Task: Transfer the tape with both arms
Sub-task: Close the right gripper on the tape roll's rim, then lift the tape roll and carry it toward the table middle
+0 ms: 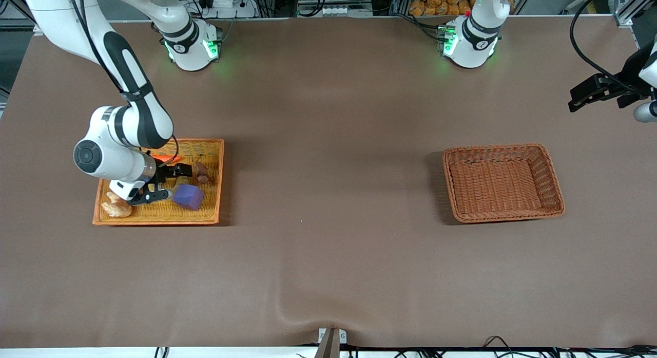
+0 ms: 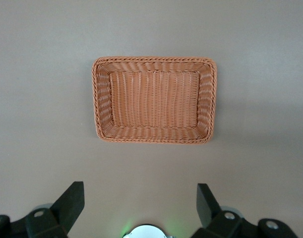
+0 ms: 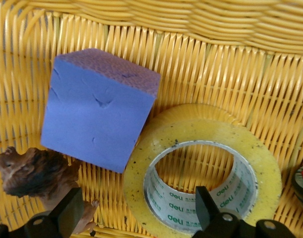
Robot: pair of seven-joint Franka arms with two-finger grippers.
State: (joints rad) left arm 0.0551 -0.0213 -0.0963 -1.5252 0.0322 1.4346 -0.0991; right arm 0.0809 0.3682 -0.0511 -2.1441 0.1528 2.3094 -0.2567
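The right gripper is ready to close: in the right wrist view, one finger is in the tape's core (image 3: 178, 208) and the other is outside the yellow roll.
The tape (image 3: 206, 171), a yellow roll with a grey-white core, lies flat in the yellow woven tray (image 3: 215, 59) beside a purple cube (image 3: 99, 116). My right gripper (image 3: 137, 198) is low over it and open. One finger (image 3: 207, 210) is inside the core and the other finger (image 3: 67, 213) is outside the roll. In the front view the right gripper (image 1: 167, 183) covers most of the tape in the tray (image 1: 210, 214). My left gripper (image 1: 580, 97) waits high at the left arm's end of the table, open and empty (image 2: 140, 191).
The tray also holds the purple cube (image 1: 188, 196), a brown figure (image 1: 201, 173), an orange item (image 1: 167, 157) and a beige toy (image 1: 117, 206). An empty brown wicker basket (image 1: 505, 148) stands toward the left arm's end, below the left wrist camera (image 2: 153, 59).
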